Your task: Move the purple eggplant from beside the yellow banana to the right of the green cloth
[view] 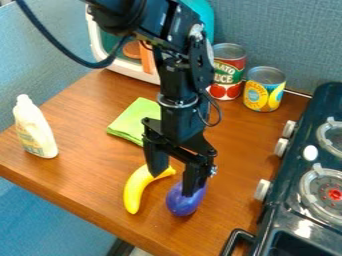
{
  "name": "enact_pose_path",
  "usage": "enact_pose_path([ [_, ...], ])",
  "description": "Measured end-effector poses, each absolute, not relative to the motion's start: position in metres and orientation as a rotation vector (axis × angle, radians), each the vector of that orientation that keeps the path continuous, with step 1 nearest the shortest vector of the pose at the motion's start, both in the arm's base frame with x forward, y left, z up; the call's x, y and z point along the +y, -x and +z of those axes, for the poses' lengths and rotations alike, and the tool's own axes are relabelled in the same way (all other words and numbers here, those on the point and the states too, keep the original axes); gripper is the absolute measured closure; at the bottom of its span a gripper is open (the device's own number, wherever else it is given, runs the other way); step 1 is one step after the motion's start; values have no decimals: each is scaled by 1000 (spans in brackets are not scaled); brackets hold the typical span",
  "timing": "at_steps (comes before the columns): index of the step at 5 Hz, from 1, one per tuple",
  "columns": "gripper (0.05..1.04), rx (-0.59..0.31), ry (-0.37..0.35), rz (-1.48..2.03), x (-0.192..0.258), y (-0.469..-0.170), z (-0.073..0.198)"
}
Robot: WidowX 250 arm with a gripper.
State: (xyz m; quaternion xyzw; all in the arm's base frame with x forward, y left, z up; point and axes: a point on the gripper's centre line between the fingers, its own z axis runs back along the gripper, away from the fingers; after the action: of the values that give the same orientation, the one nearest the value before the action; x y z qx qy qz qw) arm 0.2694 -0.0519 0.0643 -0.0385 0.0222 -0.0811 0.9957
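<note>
I need to grab the purple rounded object by its round body with my gripper next, so that I can move it clear of the yellow banana [135, 189].
The black gripper [173, 184] hangs over the front half of the wooden counter, its two fingers apart and nothing visibly held between them. Its left finger overlaps the upper part of a yellow banana [135, 189], which lies curved on the wood. The right finger is in front of the upper part of a purple rounded object [182, 203]; whether either finger touches what is behind it I cannot tell. Behind the gripper, a folded green cloth [133, 120] lies partly hidden by the arm.
A white bottle [35, 129] stands at the counter's left. Two cans, one red and green [227, 75] and one yellow [263, 92], stand at the back. A dark stove [294, 200] with knobs borders the right side. A white-framed toy appliance [123, 69] sits behind the arm.
</note>
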Motion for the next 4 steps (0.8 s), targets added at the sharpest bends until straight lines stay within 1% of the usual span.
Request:
enact_pose_path([
  [1,83,81,71,-142,-53,-273,54],
  [2,83,139,30,-166,-65,-277,45],
  [3,121,183,13,-171,-69,-279,33],
  [4,266,217,-13,-177,-70,-282,22],
])
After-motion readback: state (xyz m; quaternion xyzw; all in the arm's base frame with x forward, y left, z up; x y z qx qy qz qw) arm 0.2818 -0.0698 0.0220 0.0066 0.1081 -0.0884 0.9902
